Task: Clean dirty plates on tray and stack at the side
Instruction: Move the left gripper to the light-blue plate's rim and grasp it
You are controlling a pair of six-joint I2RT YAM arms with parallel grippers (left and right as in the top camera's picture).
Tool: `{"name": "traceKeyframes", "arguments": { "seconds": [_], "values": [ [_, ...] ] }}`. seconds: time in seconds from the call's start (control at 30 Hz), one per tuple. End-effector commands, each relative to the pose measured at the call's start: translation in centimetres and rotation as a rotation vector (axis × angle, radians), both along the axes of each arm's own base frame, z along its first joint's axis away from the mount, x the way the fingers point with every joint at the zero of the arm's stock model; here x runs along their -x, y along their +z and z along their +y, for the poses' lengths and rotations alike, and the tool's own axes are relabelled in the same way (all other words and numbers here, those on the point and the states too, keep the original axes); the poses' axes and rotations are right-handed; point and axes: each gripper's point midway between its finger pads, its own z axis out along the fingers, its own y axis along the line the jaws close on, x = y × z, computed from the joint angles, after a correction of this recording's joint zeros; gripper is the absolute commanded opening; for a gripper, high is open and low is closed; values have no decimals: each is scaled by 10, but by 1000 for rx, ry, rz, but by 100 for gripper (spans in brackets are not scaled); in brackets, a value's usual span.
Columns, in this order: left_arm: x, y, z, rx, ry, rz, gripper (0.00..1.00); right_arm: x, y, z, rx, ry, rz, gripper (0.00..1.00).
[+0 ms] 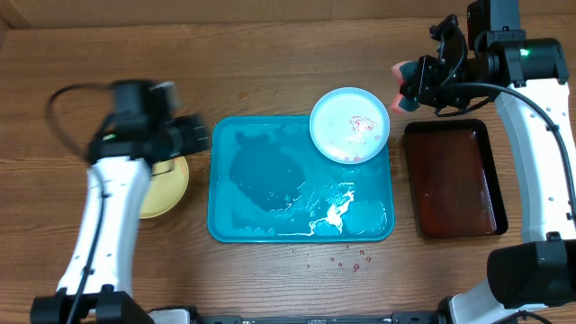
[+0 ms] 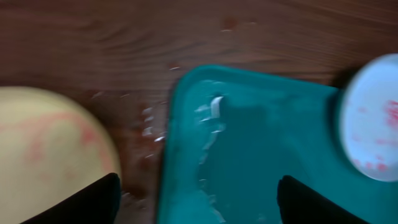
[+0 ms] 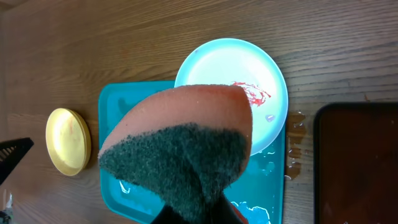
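My left gripper grabs the light blue plate's rim (image 1: 314,132) (image 2: 344,127) facing the yellow-green plate next, so the light blue plate's smeared side stays free to clean.
The turquoise tray (image 1: 261,171) lies mid-table, wet with white streaks. A light blue rimmed plate (image 1: 349,124) with red smears sits on its far right corner. A yellow-green plate (image 1: 166,189) lies on the table left of the tray, partly under my left arm; I cannot tell if another lies beneath it. My left gripper (image 1: 193,135) is open and empty, above the gap between the yellow-green plate (image 2: 50,149) and the tray (image 2: 249,155). My right gripper (image 1: 416,81) is shut on a pink and dark green sponge (image 3: 180,143), held above and right of the blue plate (image 3: 230,74).
A smaller dark red-brown tray (image 1: 450,180) lies right of the turquoise tray. Red droplets (image 1: 346,261) dot the wood in front of the tray. Water is spilled on the table by the tray's right edge (image 3: 293,149).
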Motion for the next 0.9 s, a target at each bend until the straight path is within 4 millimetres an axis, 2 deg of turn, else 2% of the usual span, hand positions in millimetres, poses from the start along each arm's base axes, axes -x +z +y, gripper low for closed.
{"name": "traceKeyframes", "arguments": {
  "seconds": [0.0,0.03,0.2,0.23,0.37,0.47,0.63,0.87],
  "values": [
    [-17,4,-60,45,-130,-4,83,-1,7,1,1,9,-27,4],
    [-23,-1,-83,51,-168,10,83,-1,7,1,1,9,-27,4],
    [-34,-29,-139,97,-165,148,78,-1,7,1,1,9,-25,4],
    [-37,-43,-158,108,-157,194,74,-1,7,1,1,9,-24,4],
    [-45,-70,-193,125,-164,221,64,0,6,1,1,9,-21,4],
    [-50,-86,-207,147,-139,228,56,0,6,1,1,9,-21,4],
    [-57,-114,-213,166,-76,257,53,0,6,1,1,9,-21,4],
    [-62,-150,-226,194,-22,293,44,-1,5,-1,12,4,-21,4]
  ]
}}
